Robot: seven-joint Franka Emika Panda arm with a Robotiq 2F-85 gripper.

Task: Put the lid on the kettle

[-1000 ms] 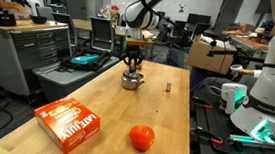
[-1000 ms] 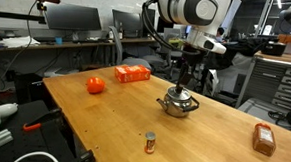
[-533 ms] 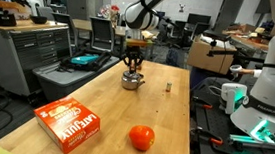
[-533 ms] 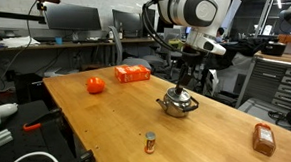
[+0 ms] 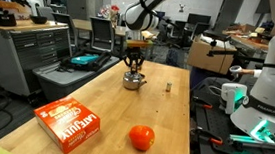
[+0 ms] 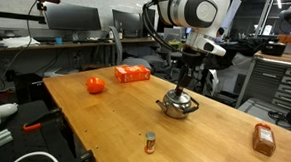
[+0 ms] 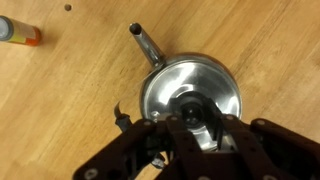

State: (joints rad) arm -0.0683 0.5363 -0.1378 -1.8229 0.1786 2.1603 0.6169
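The lid lies centred on the kettle's opening and would rest there, so it is time for my gripper to open.
The small silver kettle (image 5: pixel 132 83) stands upright on the wooden table in both exterior views (image 6: pixel 178 106). In the wrist view its spout (image 7: pixel 148 43) points up and to the left. The silver lid (image 7: pixel 186 80) lies on the kettle's opening, with its dark knob at the centre. My gripper (image 7: pixel 193 116) comes straight down onto the kettle top (image 5: pixel 131 66) (image 6: pixel 182 89). Its fingers sit on either side of the knob and look closed on it. The gripper body hides the near part of the lid.
A red tomato (image 5: pixel 141 138) (image 6: pixel 94 85) and an orange box (image 5: pixel 69 122) (image 6: pixel 132 74) lie further along the table. A small can (image 5: pixel 168 87) (image 6: pixel 150 141) stands near the kettle. A brownish-orange spice bottle (image 6: pixel 264 139) lies by the table edge.
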